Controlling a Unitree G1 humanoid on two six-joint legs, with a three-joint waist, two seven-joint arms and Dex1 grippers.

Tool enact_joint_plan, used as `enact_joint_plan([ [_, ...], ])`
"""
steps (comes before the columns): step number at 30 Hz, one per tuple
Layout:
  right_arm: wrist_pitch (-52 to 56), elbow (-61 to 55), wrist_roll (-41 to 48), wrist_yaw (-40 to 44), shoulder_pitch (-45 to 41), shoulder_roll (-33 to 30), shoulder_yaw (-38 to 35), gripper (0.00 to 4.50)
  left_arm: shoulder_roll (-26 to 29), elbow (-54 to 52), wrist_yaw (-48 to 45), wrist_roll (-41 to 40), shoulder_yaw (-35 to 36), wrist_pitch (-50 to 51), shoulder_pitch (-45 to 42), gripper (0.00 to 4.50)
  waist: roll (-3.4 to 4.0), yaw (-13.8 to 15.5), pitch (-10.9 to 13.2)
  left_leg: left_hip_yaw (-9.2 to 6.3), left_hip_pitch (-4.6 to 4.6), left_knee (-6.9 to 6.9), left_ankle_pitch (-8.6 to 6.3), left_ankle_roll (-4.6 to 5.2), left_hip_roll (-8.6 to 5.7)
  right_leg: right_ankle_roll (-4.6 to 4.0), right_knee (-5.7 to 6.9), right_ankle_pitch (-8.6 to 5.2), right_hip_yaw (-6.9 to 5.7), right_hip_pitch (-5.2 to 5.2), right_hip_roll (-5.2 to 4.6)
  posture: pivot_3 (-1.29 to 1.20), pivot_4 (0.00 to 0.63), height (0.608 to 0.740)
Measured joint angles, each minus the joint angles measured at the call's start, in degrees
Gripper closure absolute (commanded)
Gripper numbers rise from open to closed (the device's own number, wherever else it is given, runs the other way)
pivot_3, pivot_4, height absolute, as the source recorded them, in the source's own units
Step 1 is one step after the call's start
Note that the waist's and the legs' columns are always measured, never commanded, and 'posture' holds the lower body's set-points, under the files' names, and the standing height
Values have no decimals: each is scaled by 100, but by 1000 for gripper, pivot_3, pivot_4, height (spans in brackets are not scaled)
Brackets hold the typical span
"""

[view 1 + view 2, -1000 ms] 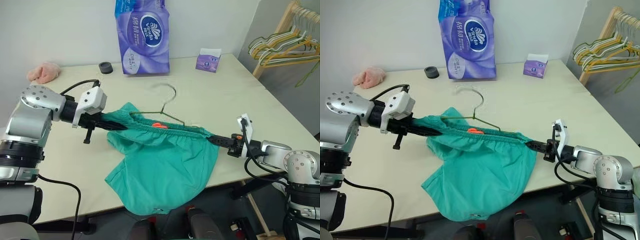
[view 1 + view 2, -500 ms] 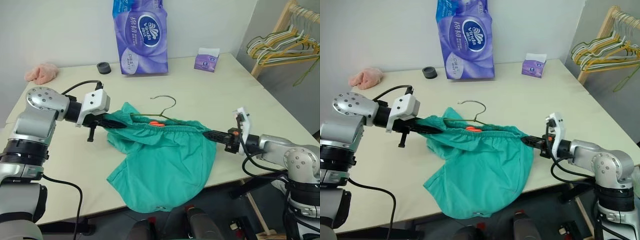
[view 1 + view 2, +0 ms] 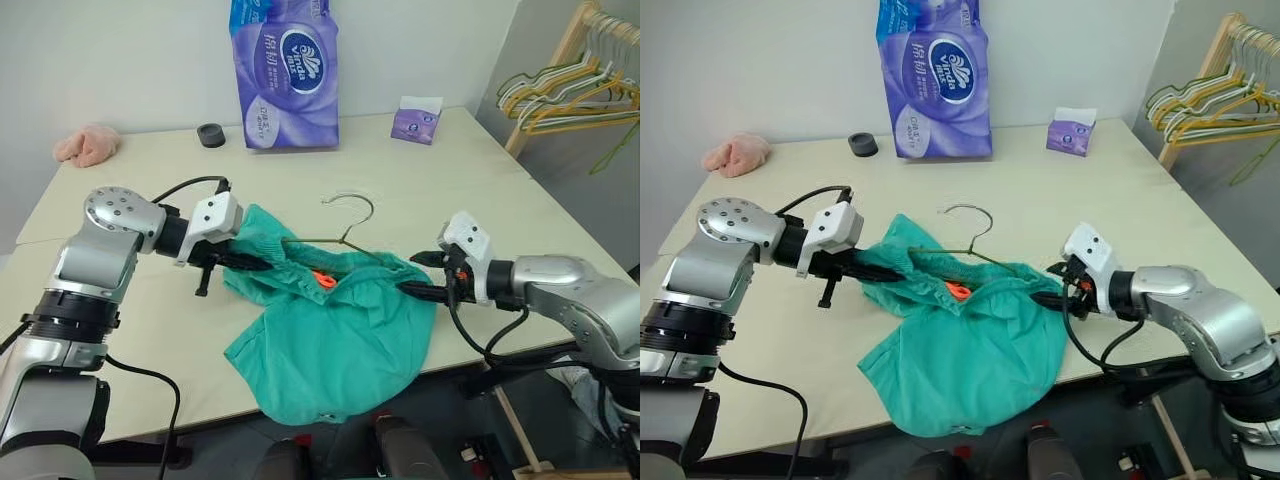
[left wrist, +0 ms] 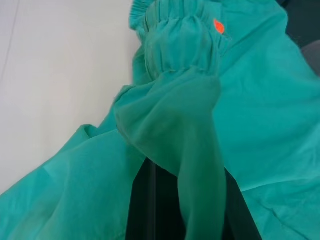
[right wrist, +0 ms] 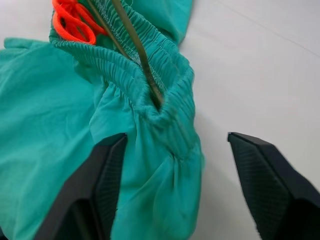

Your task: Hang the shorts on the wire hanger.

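Observation:
The waistband's gathered end [image 3: 408, 276] stands up around the hanger wire while the legs lie slack, so my right gripper should grab the shorts [image 3: 330, 330] there next.
The teal-green shorts [image 3: 330, 330] lie bunched at the table's front edge, part of the cloth hanging over it. Their gathered waistband carries an orange drawstring [image 3: 322, 279]. The wire hanger [image 3: 371, 210] lies across the waistband with its hook pointing away from me, and its wire runs into the waistband fold [image 5: 134, 45]. My left gripper [image 3: 250, 265] is shut on the left end of the waistband, and cloth drapes over its fingers [image 4: 145, 210]. My right gripper [image 3: 420, 275] stands open at the waistband's right end, its fingers [image 5: 105, 190] wide apart either side of the cloth.
On the cream table [image 3: 480, 200], a purple tissue pack [image 3: 285, 70], a black roll [image 3: 211, 135] and a pink cloth [image 3: 88, 143] sit along the far edge. A small purple box [image 3: 416, 120] stands at the back right. A wooden rack with several hangers [image 3: 570, 85] stands beyond the right corner.
My right gripper has rolled and opened, letting go of the waistband's right end. Both hands have come closer together, and the taut waistband has gone slack and bunched.

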Motion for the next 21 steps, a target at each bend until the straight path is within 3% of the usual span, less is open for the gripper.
enact_joint_plan([
  [6,-311,401,-479,223,-2,32,365,1118,-59,-39,-1,2,-2,60,1,4500,0,-12,0,1,0,0,0,0,0,0,0,0,1,0,0,-241,88,740],
  [12,-606,1242,-835,811,-673,433,933,1118,-146,-36,-4,6,-11,62,-2,4500,0,-61,0,-3,1,-2,0,0,0,-1,0,0,-2,-1,1,-229,86,740],
  [16,-761,1589,-1045,1323,-977,524,1302,1936,-178,-69,-3,-34,-12,169,4,4500,0,-62,0,-2,1,0,0,0,0,-1,0,0,-1,0,-3,-223,86,740],
  [21,-782,1620,-1149,1744,-1023,503,1357,3657,-178,-154,-26,-54,-12,179,89,4500,0,-59,0,-3,1,0,0,0,0,-1,0,1,-1,-1,-7,-227,91,740],
])
